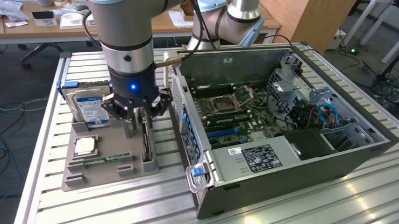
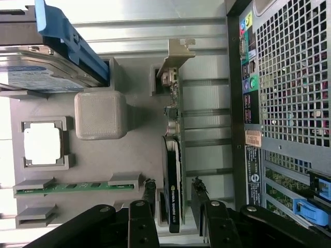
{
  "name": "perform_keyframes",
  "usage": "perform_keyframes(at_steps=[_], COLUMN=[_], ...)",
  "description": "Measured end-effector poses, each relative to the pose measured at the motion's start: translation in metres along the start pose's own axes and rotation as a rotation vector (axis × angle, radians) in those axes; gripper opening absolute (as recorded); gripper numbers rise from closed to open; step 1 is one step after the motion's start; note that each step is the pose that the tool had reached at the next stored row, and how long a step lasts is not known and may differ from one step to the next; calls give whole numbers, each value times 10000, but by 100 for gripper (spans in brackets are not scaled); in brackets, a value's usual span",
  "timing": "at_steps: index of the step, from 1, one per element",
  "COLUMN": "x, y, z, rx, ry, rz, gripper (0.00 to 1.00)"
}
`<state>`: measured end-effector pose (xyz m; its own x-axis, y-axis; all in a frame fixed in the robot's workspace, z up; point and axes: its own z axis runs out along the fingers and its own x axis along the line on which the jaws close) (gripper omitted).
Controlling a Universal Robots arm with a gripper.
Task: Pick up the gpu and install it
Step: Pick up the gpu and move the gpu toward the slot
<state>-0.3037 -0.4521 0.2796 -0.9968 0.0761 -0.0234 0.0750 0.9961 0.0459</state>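
Observation:
Next, my gripper grabs the GPU across its flat black cooler cover (image 1: pixel 146 136) to install it, since bare components stick out from the board near the bracket.
The gpu (image 1: pixel 147 145) stands on edge in a slot of the grey holder (image 1: pixel 100 176), with its black face and silver bracket (image 2: pixel 176 54) in the wrist view. My gripper (image 1: pixel 139 127) hangs straight down over it. In the wrist view the gripper (image 2: pixel 173 190) straddles the gpu (image 2: pixel 173 165). One black finger (image 2: pixel 149 192) stands on each side of the card, with a narrow gap showing between each finger and the card. The gripper is open and nothing is lifted.
The grey holder also carries a hard drive (image 1: pixel 87 105), a processor chip (image 1: pixel 85 145) and a green memory stick (image 1: pixel 100 160). The open computer case (image 1: pixel 293 154) lies close on the exterior view's right, its motherboard (image 1: pixel 237 112) exposed. My own arm's base (image 1: pixel 234 18) stands behind.

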Motion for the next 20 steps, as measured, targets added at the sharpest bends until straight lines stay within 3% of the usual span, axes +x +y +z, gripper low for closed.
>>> perform_keyframes(at_steps=[13, 20], x=[-3, -17], y=[-4, -3], z=[146, 164], rx=[2, 0], ry=[2, 0], rz=[0, 1], gripper=[42, 42])
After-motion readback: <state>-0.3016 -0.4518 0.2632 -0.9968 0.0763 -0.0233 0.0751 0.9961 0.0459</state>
